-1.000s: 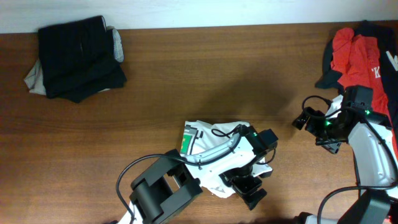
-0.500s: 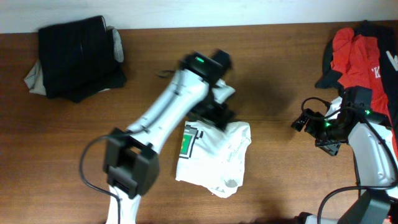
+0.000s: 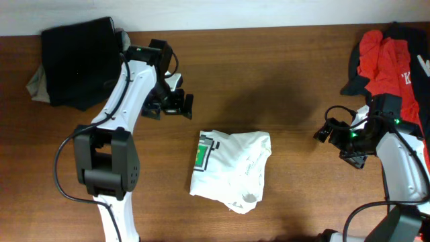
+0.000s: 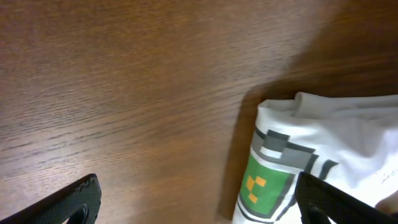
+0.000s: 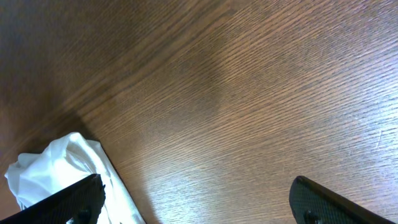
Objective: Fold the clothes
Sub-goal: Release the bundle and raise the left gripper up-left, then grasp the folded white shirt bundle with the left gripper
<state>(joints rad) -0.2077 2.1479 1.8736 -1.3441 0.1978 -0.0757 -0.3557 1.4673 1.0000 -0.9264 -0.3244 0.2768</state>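
My left gripper grabs the folded white T-shirt by its green-and-black print edge next, to lay the bundle on the folded stack.
The white T-shirt lies folded in a compact bundle at the table's middle front, its green-and-black print at the left edge. My left gripper hovers open and empty over bare wood, up and left of the bundle. The left wrist view shows its fingertips wide apart and the shirt with its print at lower right. My right gripper is open and empty to the right of the shirt. The right wrist view shows a white shirt corner. The red shirt lies crumpled at the far right.
A folded stack of black and grey clothes sits at the far left corner. Dark cloth lies under and around the red shirt, next to my right arm. The wall edge runs along the table's far side.
My left arm has swung up off the white shirt and away to the far left, gripper open. The shirt stays folded where it was left. The right arm has barely moved.
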